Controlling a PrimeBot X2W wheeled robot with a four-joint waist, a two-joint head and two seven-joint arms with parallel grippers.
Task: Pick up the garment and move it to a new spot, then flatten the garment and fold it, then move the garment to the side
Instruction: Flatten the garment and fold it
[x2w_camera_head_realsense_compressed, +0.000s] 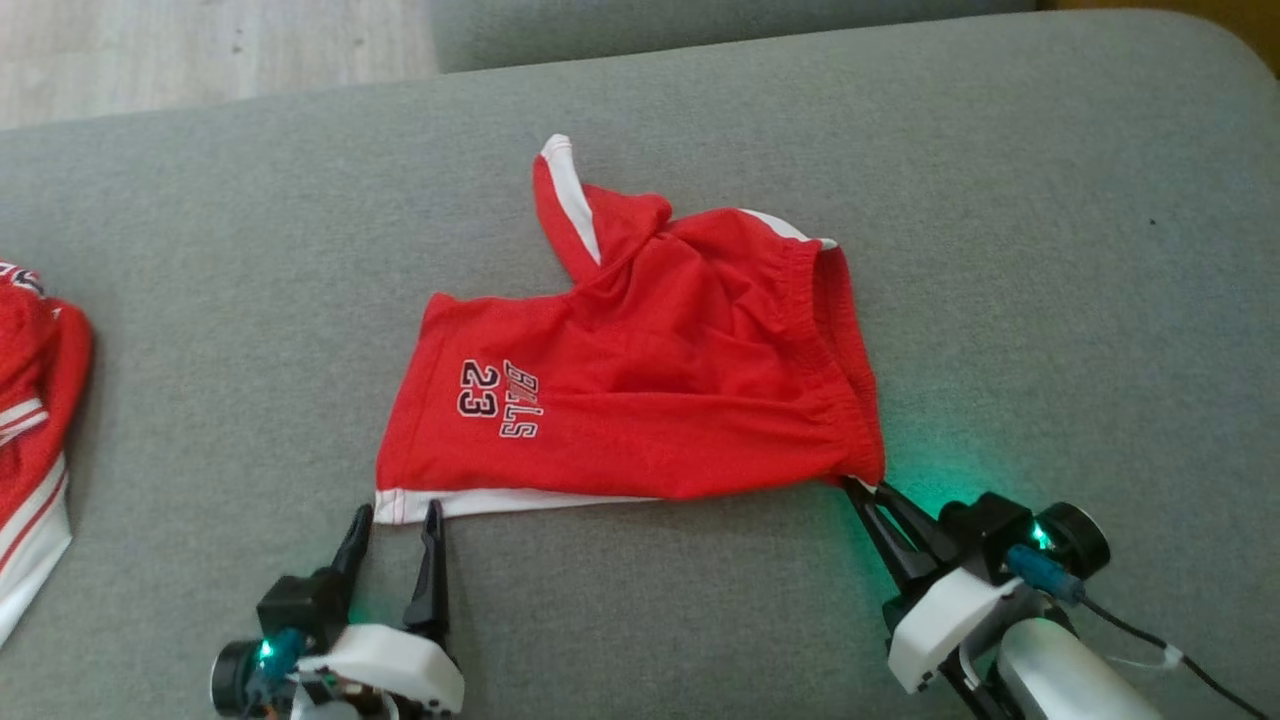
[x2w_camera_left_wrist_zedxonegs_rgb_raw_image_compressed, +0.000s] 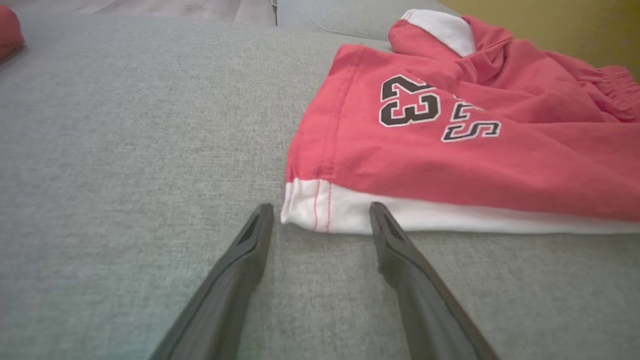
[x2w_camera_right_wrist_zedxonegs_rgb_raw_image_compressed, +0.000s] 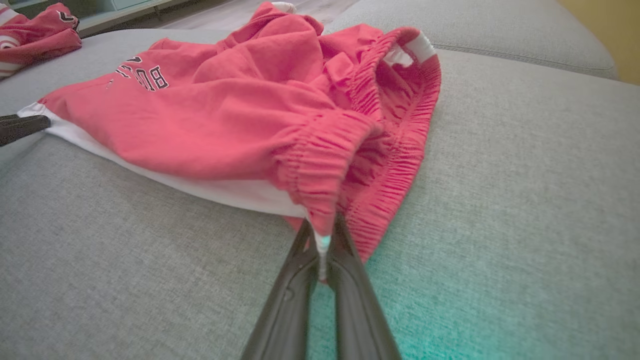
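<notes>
My left gripper is going to grab the garment by its white leg hem corner (x2w_camera_head_realsense_compressed: 395, 504) next, to pull the garment straight from its waistband (x2w_camera_head_realsense_compressed: 828, 354) and flatten it.
The garment (x2w_camera_head_realsense_compressed: 640, 390) is a pair of red shorts with white trim and a "23" print, lying crumpled on the grey cushion (x2w_camera_head_realsense_compressed: 1050, 300). My right gripper (x2w_camera_head_realsense_compressed: 862, 487) is shut on the near corner of its elastic waistband; in the right wrist view the right gripper (x2w_camera_right_wrist_zedxonegs_rgb_raw_image_compressed: 322, 231) pinches the garment (x2w_camera_right_wrist_zedxonegs_rgb_raw_image_compressed: 210, 125) at that corner. My left gripper (x2w_camera_head_realsense_compressed: 398, 512) stands open at the white hem's near left corner. In the left wrist view the left gripper (x2w_camera_left_wrist_zedxonegs_rgb_raw_image_compressed: 321, 212) straddles the hem corner of the garment (x2w_camera_left_wrist_zedxonegs_rgb_raw_image_compressed: 450, 150), with a fingertip (x2w_camera_left_wrist_zedxonegs_rgb_raw_image_compressed: 262, 212) resting on the cushion.
A second red and white garment (x2w_camera_head_realsense_compressed: 30, 420) lies at the cushion's left edge. Wooden floor (x2w_camera_head_realsense_compressed: 200, 50) shows beyond the cushion's far left, and another grey cushion (x2w_camera_head_realsense_compressed: 700, 25) lies behind.
</notes>
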